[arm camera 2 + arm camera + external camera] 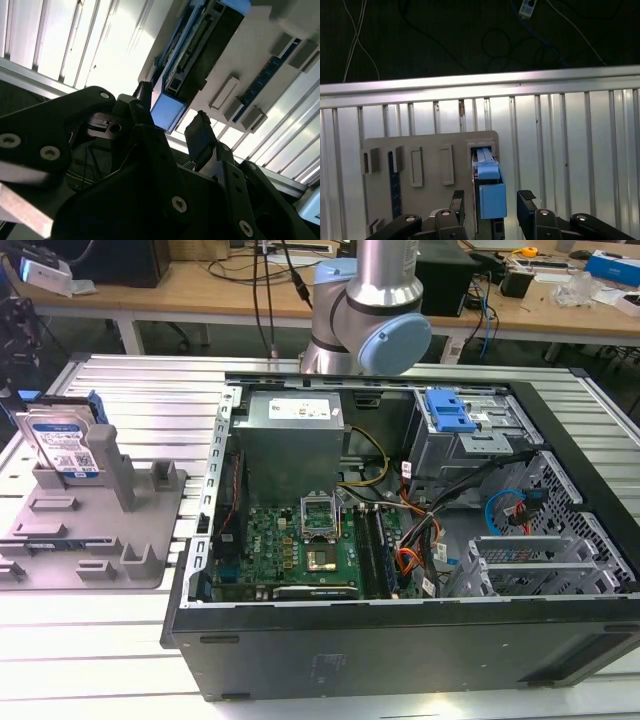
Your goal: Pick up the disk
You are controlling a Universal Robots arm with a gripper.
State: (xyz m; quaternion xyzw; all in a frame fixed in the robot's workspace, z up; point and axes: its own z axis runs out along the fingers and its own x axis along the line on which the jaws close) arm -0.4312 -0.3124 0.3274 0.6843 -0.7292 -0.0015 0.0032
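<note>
My gripper's fingertips are high at the disk's upper edge in the exterior view. My gripper needs to go lower before it closes on the disk.
The disk (60, 445) stands on edge in a slot of the grey fixture (100, 540), at the exterior view's left, its blue-and-white label facing the camera. In both wrist views I look down along the disk's blue-railed edge (489, 186) (200, 55). My gripper (491, 202) (172, 117) is open and straddles the disk. One black finger (458, 201) stands on each side, with a small gap to the disk. Nothing is gripped. The arm's lower joints (370, 310) rise behind the computer case.
An open computer case (560, 640) lies right of the fixture, with a motherboard, cables and a metal drive cage with a light-blue latch (447, 410). The fixture has upright posts (112, 465). The ribbed metal table ends at an edge (520, 80) beyond the fixture, above dark floor with cables.
</note>
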